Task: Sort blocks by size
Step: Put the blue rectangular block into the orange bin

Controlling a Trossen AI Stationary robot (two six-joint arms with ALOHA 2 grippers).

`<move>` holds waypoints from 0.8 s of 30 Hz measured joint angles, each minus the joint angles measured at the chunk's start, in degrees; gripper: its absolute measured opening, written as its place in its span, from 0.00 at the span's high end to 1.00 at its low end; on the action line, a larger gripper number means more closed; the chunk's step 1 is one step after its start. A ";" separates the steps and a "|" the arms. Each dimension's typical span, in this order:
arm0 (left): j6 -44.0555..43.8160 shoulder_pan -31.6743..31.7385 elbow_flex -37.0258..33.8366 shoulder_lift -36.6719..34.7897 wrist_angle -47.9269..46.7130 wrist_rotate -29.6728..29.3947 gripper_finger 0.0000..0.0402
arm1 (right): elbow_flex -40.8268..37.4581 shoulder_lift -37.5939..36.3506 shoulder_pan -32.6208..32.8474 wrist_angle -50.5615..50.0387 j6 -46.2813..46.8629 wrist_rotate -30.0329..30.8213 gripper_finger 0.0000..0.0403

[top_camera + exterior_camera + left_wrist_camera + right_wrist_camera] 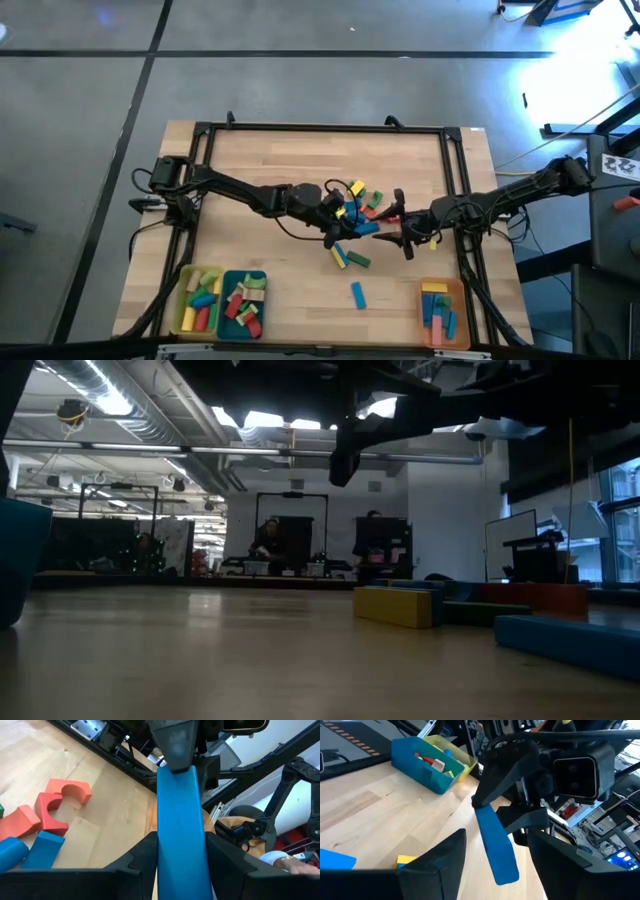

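I can close my right gripper on the blue block now: its fingers are on both sides of the blue block's loose end [374, 228] [504, 870].
My left gripper [180, 840] is shut on a long blue block [180, 805] above the middle of the table [290, 170]. In the high view it [345, 220] hangs beside the loose pile of blocks [365, 200]. My right gripper [496, 834] faces it from the table's right [397, 232] and is open. Its fingers stand on either side of the blue block's free end [505, 872] without touching it. Red arches [55, 805] and blue blocks [37, 850] lie on the wood below. My left gripper pinches the blue block between its two fingers at the end nearest its wrist [167, 862]. The block runs along the fingers and sticks out past them toward my right gripper. It is lifted clear of the table, its free end [505, 872] slanting down.
A yellow tray [198, 300] and a teal tray [245, 303] with blocks stand at the near left, and an orange tray [440, 312] at the near right. A single blue block [357, 294] and a yellow-green pair [348, 258] lie near the front. A person's hand [295, 865] shows beyond the table.
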 joint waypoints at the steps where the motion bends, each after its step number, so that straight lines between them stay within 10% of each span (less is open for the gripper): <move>1: 0.00 0.00 0.00 0.00 0.03 0.01 0.67 | 0.00 0.00 0.00 -0.14 -0.05 0.00 0.48; 16: -0.32 0.00 -0.02 -0.02 0.15 0.25 0.66 | 0.00 0.00 0.02 -0.79 -0.25 -1.38 0.84; 24: 4.76 -0.02 -0.02 -0.02 0.37 0.08 0.63 | 0.00 0.00 -0.04 -0.79 4.06 -3.75 0.84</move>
